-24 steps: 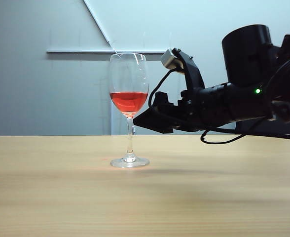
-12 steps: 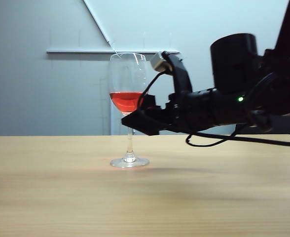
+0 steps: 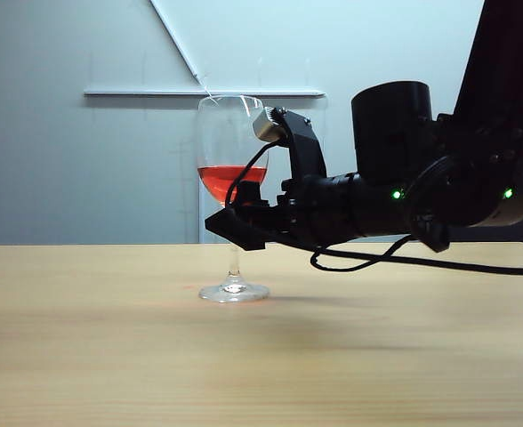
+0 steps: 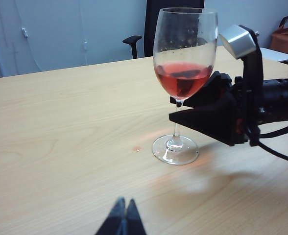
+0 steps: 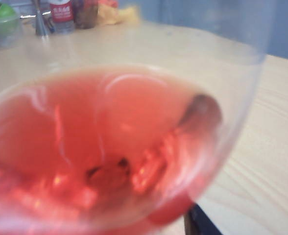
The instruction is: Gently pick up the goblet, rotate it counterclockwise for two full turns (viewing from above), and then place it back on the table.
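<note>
I will grab the goblet next with my right gripper to lift and rotate it gently, holding it by its thin stem (image 3: 234,258) just under the bowl (image 3: 230,147).
The goblet (image 3: 232,151) stands upright on the table (image 3: 110,356), a clear glass with red liquid in its bowl, a thin stem and a round foot (image 3: 234,291). My right gripper (image 3: 233,227) reaches in level from the right and is open. Its fingers stand on either side of the stem just under the bowl, seen beside the goblet (image 4: 184,58) in the left wrist view as the right gripper (image 4: 193,110). The bowl (image 5: 109,147) fills the right wrist view, with one dark finger (image 5: 199,224) showing below it. My left gripper (image 4: 123,215) is shut and empty, well short of the glass.
A black chair (image 4: 134,41) stands behind the far table edge. Bottles (image 5: 63,12) and a green object (image 5: 2,19) sit at a distant end of the table. A black cable (image 3: 439,264) trails from the right arm just above the tabletop.
My right gripper has moved left and slightly down, from beside the bowl to around the stem under it. The goblet has not moved.
</note>
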